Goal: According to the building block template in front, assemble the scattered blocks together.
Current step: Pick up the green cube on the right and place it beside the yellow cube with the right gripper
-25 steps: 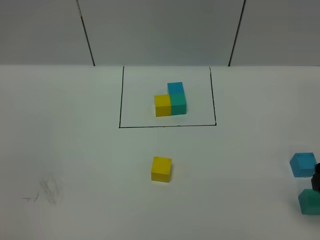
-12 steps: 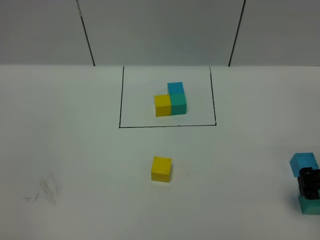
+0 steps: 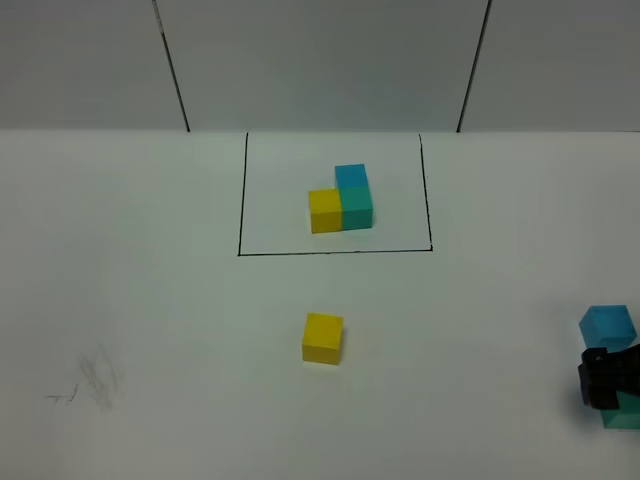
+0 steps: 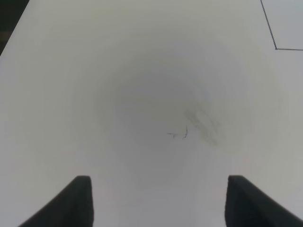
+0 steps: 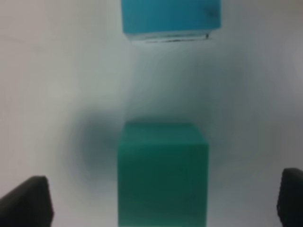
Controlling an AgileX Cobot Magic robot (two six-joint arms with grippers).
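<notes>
The right gripper picks up the loose teal-green cube (image 3: 626, 418) by its opposite sides next. Then it joins the teal-green cube to the loose yellow cube (image 3: 323, 338).
The building block template (image 3: 340, 200) is a joined yellow, teal-green and sky-blue cluster inside a black drawn rectangle (image 3: 240, 200) at the far middle. The loose yellow cube (image 3: 323, 338) sits in front of it. The loose sky-blue cube (image 3: 607, 327) and teal-green cube (image 3: 626, 418) are at the right edge. My right gripper (image 3: 600, 378) hangs over the teal-green cube and partly hides it. In the right wrist view the right gripper (image 5: 161, 203) is open, with the teal-green cube (image 5: 163, 172) between its fingertips (image 5: 26, 201) and the sky-blue cube (image 5: 170, 16) beyond. My left gripper (image 4: 161, 203) is open and empty over bare table.
Faint pencil scribbles (image 3: 85, 385) mark the white table at the front left; they also show in the left wrist view (image 4: 187, 132). A corner of the black rectangle (image 4: 276, 48) shows in the left wrist view. A grey panelled wall (image 3: 320, 60) stands behind the table.
My right gripper has moved in from the right edge, toward the left and front, and now covers more of the teal-green cube. No cube has moved.
</notes>
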